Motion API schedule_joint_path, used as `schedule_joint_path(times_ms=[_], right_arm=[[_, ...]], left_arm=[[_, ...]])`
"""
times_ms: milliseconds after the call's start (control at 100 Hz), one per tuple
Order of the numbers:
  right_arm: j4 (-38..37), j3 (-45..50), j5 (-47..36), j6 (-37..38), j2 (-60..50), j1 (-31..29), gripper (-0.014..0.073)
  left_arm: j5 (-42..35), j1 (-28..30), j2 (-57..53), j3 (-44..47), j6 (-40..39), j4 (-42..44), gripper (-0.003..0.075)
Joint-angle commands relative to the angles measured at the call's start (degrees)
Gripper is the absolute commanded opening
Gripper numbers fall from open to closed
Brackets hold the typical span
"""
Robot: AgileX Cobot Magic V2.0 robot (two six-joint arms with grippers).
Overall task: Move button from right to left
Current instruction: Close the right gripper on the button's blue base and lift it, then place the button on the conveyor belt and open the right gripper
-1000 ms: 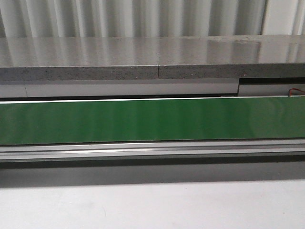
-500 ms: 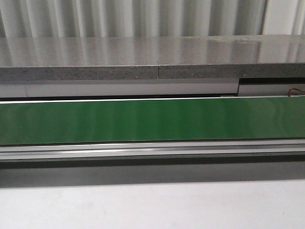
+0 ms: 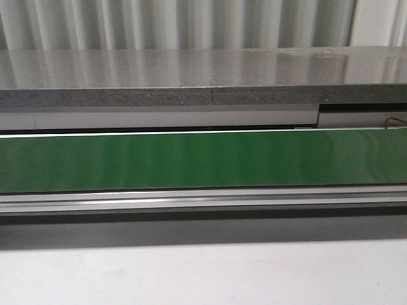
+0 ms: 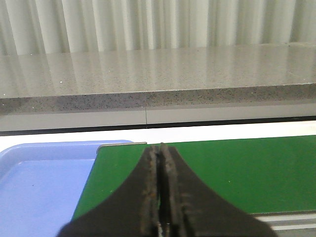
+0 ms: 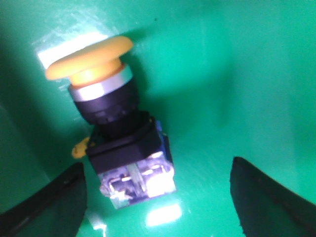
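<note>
My right gripper needs to close, which would catch the button [image 5: 116, 128]: its fingers stand on both sides of the clear block near the green belt.
The button [image 5: 116, 128] lies on its side in a green tray beside the belt [image 5: 237, 74] in the right wrist view: yellow cap, silver ring, black collar, blue-and-clear block. My right gripper [image 5: 158, 207] is open just above the floor of a green tray, its fingers [image 5: 269, 197] spread wide. The blue-and-clear block sits between them, close to one finger and touching neither. In the left wrist view my left gripper [image 4: 159, 197] is shut with nothing in it, over the left end of the green belt [image 4: 237, 168]. The front view shows neither gripper nor the button.
A blue tray [image 4: 39, 182] sits beside the belt's left end. A grey stone counter [image 3: 203, 79] runs behind the belt [image 3: 191, 159], with an aluminium rail [image 3: 203, 200] and a white table [image 3: 203, 273] in front. Red wires [image 3: 395, 121] show at the far right.
</note>
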Motion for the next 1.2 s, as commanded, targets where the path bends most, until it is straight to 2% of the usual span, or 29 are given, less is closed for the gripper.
schedule_joint_path(times_ms=[0, 50, 200, 270, 510, 860, 1000, 1190], right_arm=[[-0.38, -1.50, -0.78, -1.53, -1.80, -0.42, 0.0560], [-0.33, -1.50, -0.78, -1.59, -1.45, -0.42, 0.0503], [0.09, -1.50, -1.30, -1.59, -0.97, -0.42, 0.0232], [0.56, -1.50, -1.98, -1.59, -1.12, -0.42, 0.0180], [0.56, -1.54, -2.67, -1.53, -3.10, -0.42, 0.0188], [2.50, -1.54, -0.06, 1.31, -16.83, 0.73, 0.0188], [5.02, -1.48, 2.89, 1.31, -20.62, 3.61, 0.0188], [6.15, -0.98, 6.75, 1.31, -21.06, 10.59, 0.0188]], left_arm=[[-4.07, 0.17, -1.94, 2.30, -0.27, -0.57, -0.0020], [-4.07, 0.17, -1.94, 2.30, -0.27, -0.57, -0.0020], [-4.07, 0.17, -1.94, 2.30, -0.27, -0.57, -0.0020], [-4.07, 0.17, -1.94, 2.30, -0.27, -0.57, -0.0020], [-4.07, 0.17, -1.94, 2.30, -0.27, -0.57, -0.0020], [-4.07, 0.17, -1.94, 2.30, -0.27, -0.57, -0.0020], [-4.07, 0.17, -1.94, 2.30, -0.27, -0.57, -0.0020], [-4.07, 0.17, -1.94, 2.30, -0.27, -0.57, -0.0020]])
